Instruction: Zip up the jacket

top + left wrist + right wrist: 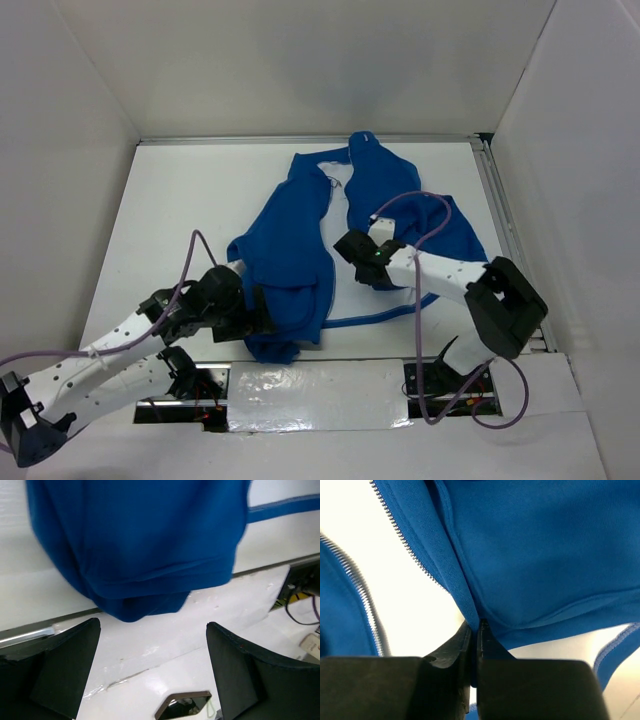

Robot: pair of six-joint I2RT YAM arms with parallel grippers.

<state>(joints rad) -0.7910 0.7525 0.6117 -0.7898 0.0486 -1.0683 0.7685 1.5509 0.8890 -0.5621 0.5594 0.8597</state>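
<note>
I should next grab the free front panel's bottom hem (311, 336) (216, 575) with my left gripper, beside the zipper edge. This keeps the teeth free for zipping.
The royal-blue jacket (300, 250) lies open on the white table, collar at the far end, and its two front panels are apart. My right gripper (352, 246) is shut on the right panel's front edge, just beside the pale zipper teeth (405, 540). In the right wrist view the gripper (476, 625) pinches a fold of blue cloth (535, 555). The other zipper half (364, 600) runs at the left. My left gripper (262, 312) is by the left panel's bottom hem. In the left wrist view it (152, 626) is wide open and empty, short of the hem (140, 605).
White walls enclose the table on three sides. A metal rail (500, 220) runs along the right edge. A taped white strip (310, 395) covers the near edge between the arm bases. A thin blue hem band (375, 319) trails toward the right arm, and purple cables (425, 360) loop there.
</note>
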